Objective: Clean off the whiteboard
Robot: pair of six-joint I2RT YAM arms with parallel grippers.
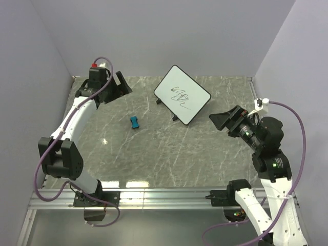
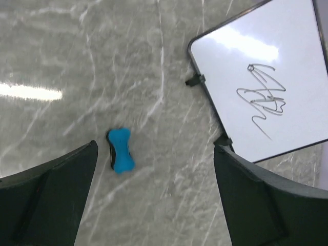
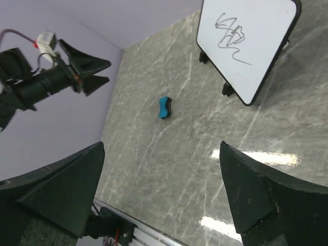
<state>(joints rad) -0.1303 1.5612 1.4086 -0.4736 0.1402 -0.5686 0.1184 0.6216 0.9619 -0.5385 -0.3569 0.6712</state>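
My left gripper grabs the blue eraser across its narrow blue middle point(image 1: 135, 122) next, so its dark bottom stays free to erase the whiteboard point(image 1: 182, 94).
The whiteboard point(image 1: 182, 94) lies tilted at the back middle of the table with a black scribble on it. It also shows in the left wrist view point(image 2: 261, 82) and the right wrist view point(image 3: 246, 43). A small blue eraser point(image 1: 134, 122) lies on the table to its left, also in the left wrist view point(image 2: 121, 149) and the right wrist view point(image 3: 165, 107). My left gripper point(image 1: 122, 84) is open and empty, raised at the back left, apart from the eraser. My right gripper point(image 1: 222, 121) is open and empty, raised to the right of the board.
The grey marble table point(image 1: 154, 154) is walled by pale panels at the back and both sides. An aluminium rail point(image 1: 164, 197) runs along the near edge by the arm bases. The left arm point(image 3: 46, 79) shows in the right wrist view.
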